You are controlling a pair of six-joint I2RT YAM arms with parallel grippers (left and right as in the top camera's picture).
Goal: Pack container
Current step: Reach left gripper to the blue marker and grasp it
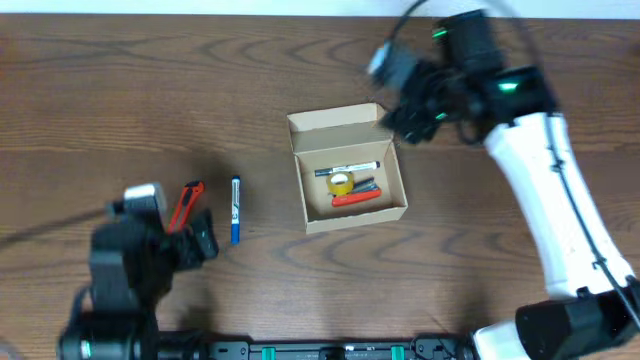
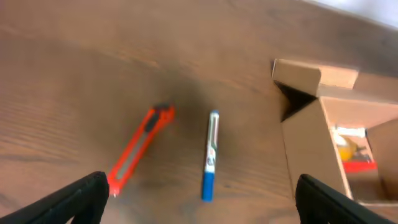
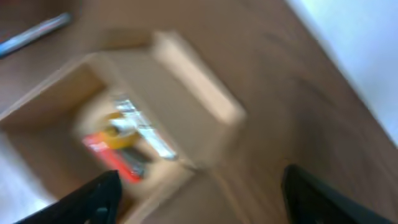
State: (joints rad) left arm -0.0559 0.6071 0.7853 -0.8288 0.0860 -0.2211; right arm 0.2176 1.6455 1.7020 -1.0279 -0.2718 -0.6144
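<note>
My left gripper is to grab both long sides of the blue marker's white body near the blue cap. Then it can lay the blue marker [image 1: 235,210] lengthwise in the container [image 1: 360,216].
The container [image 1: 360,216] is a small tan cardboard box, open, its flap lid [image 1: 335,119] raised at the back. Inside lie a white marker [image 1: 348,168], a yellow tape roll [image 1: 341,183] and a red item [image 1: 356,198]. An orange box cutter [image 1: 186,204] and a blue marker [image 1: 235,210] lie on the table to its left. My left gripper [image 1: 195,236] is open just in front of them, with nothing between its fingers [image 2: 200,199]. My right gripper [image 1: 398,122] is open and empty above the box's back right corner. The right wrist view is blurred.
The wooden table's far edge [image 1: 200,14] runs along the top, and a white surface [image 3: 360,50] lies beyond it. A black rail [image 1: 330,350] lines the front edge. The white right arm [image 1: 545,190] reaches across the table's right side.
</note>
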